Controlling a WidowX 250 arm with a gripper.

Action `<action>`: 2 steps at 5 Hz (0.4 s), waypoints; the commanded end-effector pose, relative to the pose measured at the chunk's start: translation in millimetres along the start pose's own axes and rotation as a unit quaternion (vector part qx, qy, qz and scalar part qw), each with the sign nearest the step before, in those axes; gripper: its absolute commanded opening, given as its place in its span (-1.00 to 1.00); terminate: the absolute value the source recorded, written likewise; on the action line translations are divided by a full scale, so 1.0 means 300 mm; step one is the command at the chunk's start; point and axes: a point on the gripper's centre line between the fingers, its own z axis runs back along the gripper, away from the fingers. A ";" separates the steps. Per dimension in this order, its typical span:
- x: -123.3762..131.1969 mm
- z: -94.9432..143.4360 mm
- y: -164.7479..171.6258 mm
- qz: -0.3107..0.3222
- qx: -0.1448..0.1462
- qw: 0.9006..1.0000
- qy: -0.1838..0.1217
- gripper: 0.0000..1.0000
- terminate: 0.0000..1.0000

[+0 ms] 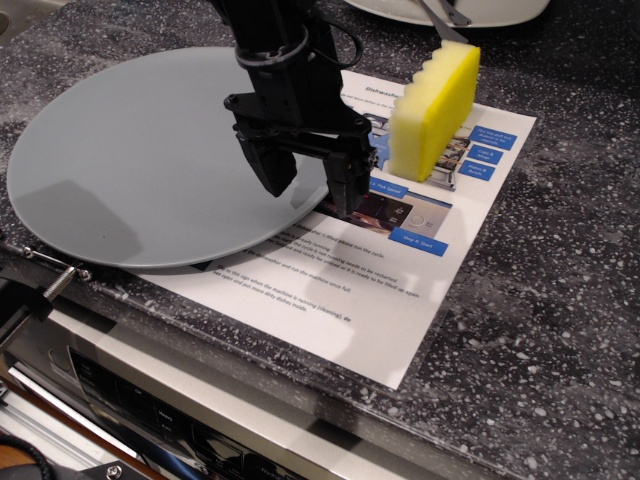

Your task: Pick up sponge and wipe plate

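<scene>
Next, my gripper picks up the yellow sponge by its upper part [441,78] to wipe the blue-grey plate [150,155] with the foam.
The sponge [432,108] is a bright yellow foam block with a wavy top edge. It stands on its side on a printed sheet, right of the plate. The plate [150,160] is large, round and blue-grey, lying flat on the dark counter. My gripper [308,190] is black and hangs over the plate's right rim, left of the sponge and apart from it. Its jaws stand open with nothing between them. One finger [274,165] is over the plate, the other over the sheet.
A white printed sheet [400,300] with blue boxes lies under the plate's edge and the sponge. A white dish [450,10] with a metal utensil sits at the back. The speckled counter's front edge [200,350] runs above an appliance panel. A metal clamp [50,280] sits at left.
</scene>
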 end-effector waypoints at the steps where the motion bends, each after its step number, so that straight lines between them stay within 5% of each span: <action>1: 0.000 0.000 0.000 0.000 0.000 1.000 0.000 1.00 -1.00; 2: 0.070 0.078 -0.035 0.011 -0.021 1.000 -0.016 1.00 -1.00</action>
